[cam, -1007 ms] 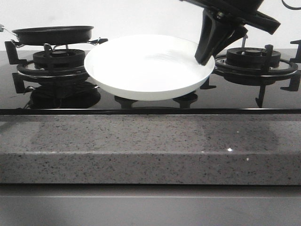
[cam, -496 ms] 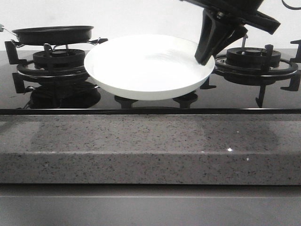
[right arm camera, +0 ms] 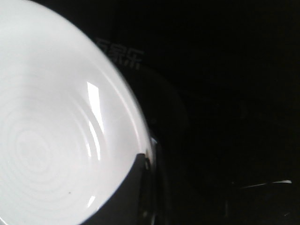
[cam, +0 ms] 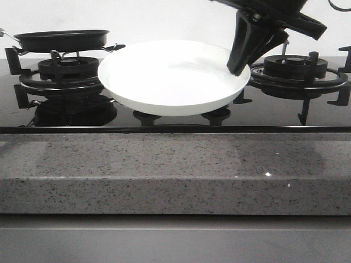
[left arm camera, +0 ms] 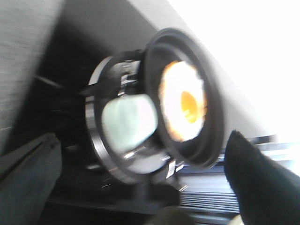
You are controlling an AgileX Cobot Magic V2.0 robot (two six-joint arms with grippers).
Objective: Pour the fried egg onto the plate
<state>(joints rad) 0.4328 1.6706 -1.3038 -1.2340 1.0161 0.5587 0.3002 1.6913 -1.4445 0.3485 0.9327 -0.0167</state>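
Observation:
My left fingers stop short of the grey-green handle (left arm camera: 129,123) beside the pan in the left wrist view, so I should move about 4 cm across toward the handle and about 2 cm down before closing.
The white plate (cam: 173,76) hangs tilted a little above the black hob, between the two burners. My right gripper (cam: 241,61) is shut on its right rim; the right wrist view shows the plate (right arm camera: 51,122) with a dark finger (right arm camera: 129,190) lying over its edge. The plate is bare. The black frying pan (cam: 63,39) sits on the left burner. The fried egg (left arm camera: 183,101), white with a yellow yolk, lies in the pan (left arm camera: 208,140) in the blurred left wrist view. My left gripper (left arm camera: 145,187) is open, short of the pan and holding nothing.
The left burner grate (cam: 60,74) stands under the pan and the right burner grate (cam: 299,71) behind my right arm. A speckled grey stone counter edge (cam: 175,170) runs along the front of the glass hob (cam: 263,115).
The plate has risen very slightly in my right gripper. The pan has not moved.

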